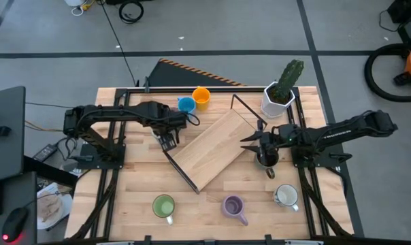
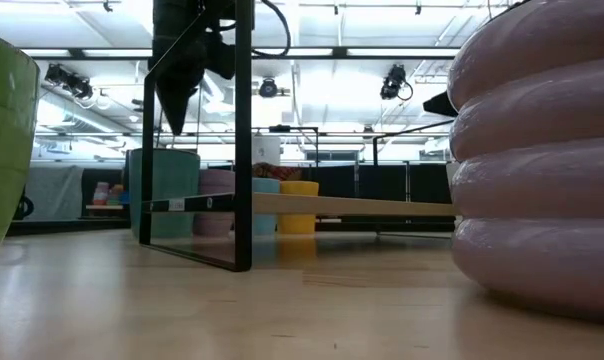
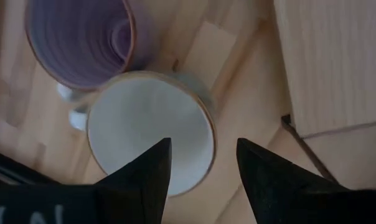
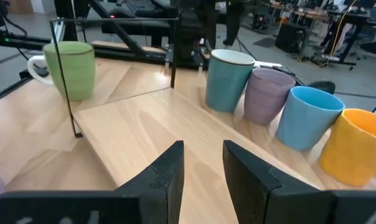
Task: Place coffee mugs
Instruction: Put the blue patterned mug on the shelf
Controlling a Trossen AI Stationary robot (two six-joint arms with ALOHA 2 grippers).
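Note:
The left gripper will next take hold of the white and pale teal mug by its rim (image 3: 208,118), so that it can place the mug on the wooden board.
My left gripper (image 3: 203,146) is open, pointing down just above a mug that is white inside and pale teal outside (image 3: 132,118). One fingertip is over its hollow and the other outside its rim. In the low view the tips (image 2: 177,122) end a little above that mug (image 2: 162,190). A lilac mug (image 3: 82,43) stands against it, then a blue mug (image 1: 186,104) and an orange mug (image 1: 201,96), all in a row. My right gripper (image 1: 250,141) is open with a narrow gap, level over the board's right end. A dark brown mug (image 1: 267,162) stands under its wrist.
A tilted wooden board (image 1: 212,148) in a black wire frame (image 2: 244,130) fills the table's middle. A green mug (image 1: 164,206), a second lilac mug (image 1: 233,205) and a white mug (image 1: 286,196) stand near the near edge. The cactus pot (image 1: 277,99) is at the far right.

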